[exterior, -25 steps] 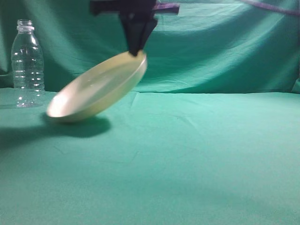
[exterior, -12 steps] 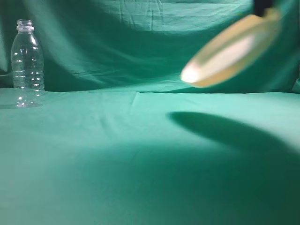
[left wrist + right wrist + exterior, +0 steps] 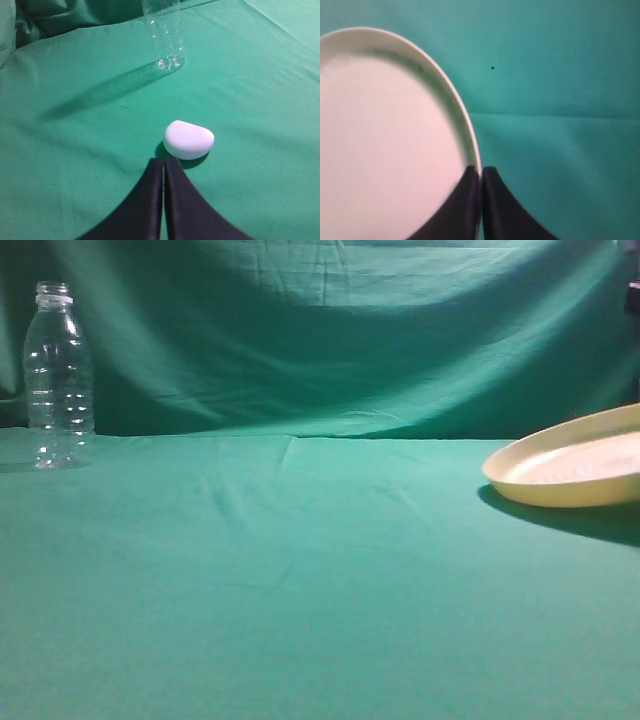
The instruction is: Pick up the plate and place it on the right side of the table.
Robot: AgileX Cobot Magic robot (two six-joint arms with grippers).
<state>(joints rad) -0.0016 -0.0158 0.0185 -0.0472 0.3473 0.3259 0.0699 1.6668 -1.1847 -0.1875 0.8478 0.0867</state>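
Observation:
The plate has its tilted lower edge [image 3: 598, 503] down at the shadowed cloth but its gripped side still raised, so my right gripper should lower that side about 6 cm first, before releasing it there.
The cream-yellow plate [image 3: 575, 472] is at the far right of the table [image 3: 300, 570] in the exterior view, low over or on the cloth and tilted slightly, cut off by the frame edge. In the right wrist view the plate [image 3: 385, 140] fills the left half. My right gripper [image 3: 481, 172] is shut on its rim, one finger inside and one outside. The right gripper itself shows partly at the right edge of the exterior view. My left gripper [image 3: 164, 162] is shut and empty, low over the cloth.
A clear plastic bottle [image 3: 58, 375] stands at the back left; it also shows in the left wrist view [image 3: 164, 32]. A small white rounded object [image 3: 188, 139] lies on the cloth just ahead of the left fingertips. Green backdrop [image 3: 350, 330] hangs behind.
The right gripper has carried the plate from left of centre across to the far right and lowered it from a steep tilt to nearly flat. The bottle has not moved.

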